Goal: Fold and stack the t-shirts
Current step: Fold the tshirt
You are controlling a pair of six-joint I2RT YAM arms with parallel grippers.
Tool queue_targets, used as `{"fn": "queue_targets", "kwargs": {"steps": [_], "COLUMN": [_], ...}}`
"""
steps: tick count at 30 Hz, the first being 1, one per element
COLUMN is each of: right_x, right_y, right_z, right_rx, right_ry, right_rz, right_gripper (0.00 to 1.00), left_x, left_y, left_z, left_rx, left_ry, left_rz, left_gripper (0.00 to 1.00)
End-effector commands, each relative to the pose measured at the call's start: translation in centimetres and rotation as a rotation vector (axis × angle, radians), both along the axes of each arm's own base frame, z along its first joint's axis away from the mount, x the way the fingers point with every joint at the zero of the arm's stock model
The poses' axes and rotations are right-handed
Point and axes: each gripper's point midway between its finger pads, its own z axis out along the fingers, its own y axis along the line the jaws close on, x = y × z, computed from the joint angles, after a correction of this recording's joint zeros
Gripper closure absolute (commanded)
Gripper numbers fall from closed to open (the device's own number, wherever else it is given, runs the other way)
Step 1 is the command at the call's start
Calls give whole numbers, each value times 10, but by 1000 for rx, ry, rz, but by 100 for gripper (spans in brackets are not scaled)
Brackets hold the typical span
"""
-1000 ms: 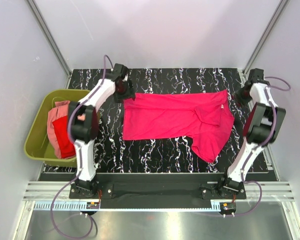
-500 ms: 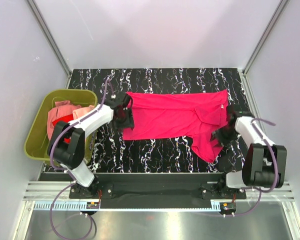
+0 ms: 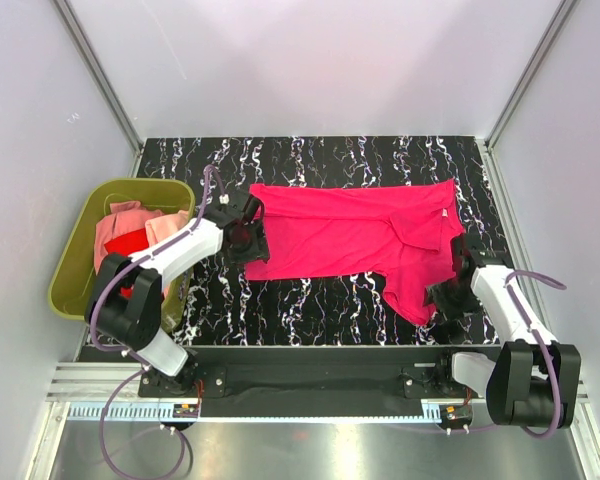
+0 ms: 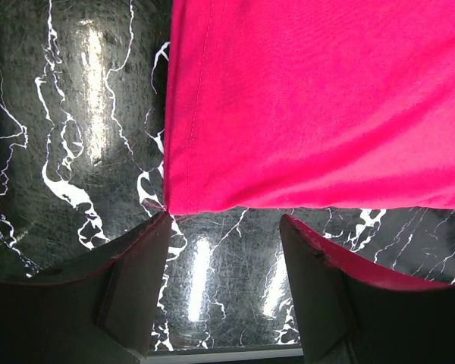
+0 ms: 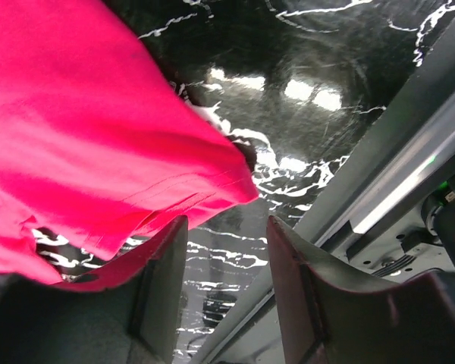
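The magenta-pink t-shirt's sleeve needs to be folded inward over the shirt body, so my right gripper needs to grab the sleeve's near tip next.
A bright magenta-pink t-shirt (image 3: 350, 235) lies spread across the black marbled table. My left gripper (image 3: 246, 243) is low at the shirt's near left corner. In the left wrist view it is open (image 4: 224, 227), with that corner of the shirt (image 4: 318, 98) just ahead of the fingers. My right gripper (image 3: 443, 297) is low at the sleeve's near right tip. In the right wrist view it is open (image 5: 226, 227), with the sleeve edge (image 5: 98, 136) just ahead of the fingers. A red shirt (image 3: 130, 243) and a pale salmon-pink shirt (image 3: 115, 225) lie in the tub.
An olive-green tub (image 3: 80, 300) stands on the table, at its left end. The table's metal front rail (image 5: 387, 182) runs close to the right gripper. White walls with metal posts close the back and sides.
Both arms have swung down from the far corners to the shirt's near edge. The left gripper reached the near left corner, the right one the sleeve tip. The shirt has not moved.
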Motion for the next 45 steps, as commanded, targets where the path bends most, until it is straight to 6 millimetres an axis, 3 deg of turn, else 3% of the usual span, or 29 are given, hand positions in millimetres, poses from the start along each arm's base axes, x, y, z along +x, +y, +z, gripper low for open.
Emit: {"fn": "queue_targets", "kwargs": {"steps": [1,9,13,14,15,17,19,27,29,36,45], "right_x": [-7,4,3,2,3,6,8,22,23,26,34], "right_y": [-6,-1,-9,-11,-13,-16,-17,-15,-12,-9,-15], "right_z": [-7,-31,-32,-33,-29,-24,-17,8,10,12,23], "right_rx": [-38,-12,-58,-70,-79,-93,-102,-94,-79,-73,-111], "right_ry": [18,-23,-21,-25,-48,-82,-118,-219,-232,-290,-325], "right_rz": [-45,-87,-79,-78,-83,-77,-70,6,13,40,84], "right_gripper": [46,44,50,55,73,93,100,100,100,100,100], "left_x": [10,13,11,13,12,10,10,-6,-13,-17,-16], "left_y": [-2,0,2,3,3,9,13,10,21,19,16], "left_z": [9,10,10,12,12,10,8,1,0,2,-26], "left_rx": [-27,-14,-29,-32,-38,-20,-12,-159,-137,-244,-194], "left_ry": [-63,-76,-95,-113,-115,-118,-117,-85,-71,-56,30], "left_rz": [27,36,77,90,109,136,182,494,592,865,957], "left_gripper": [35,35,35,36,36,37,37,41,42,44,45]}}
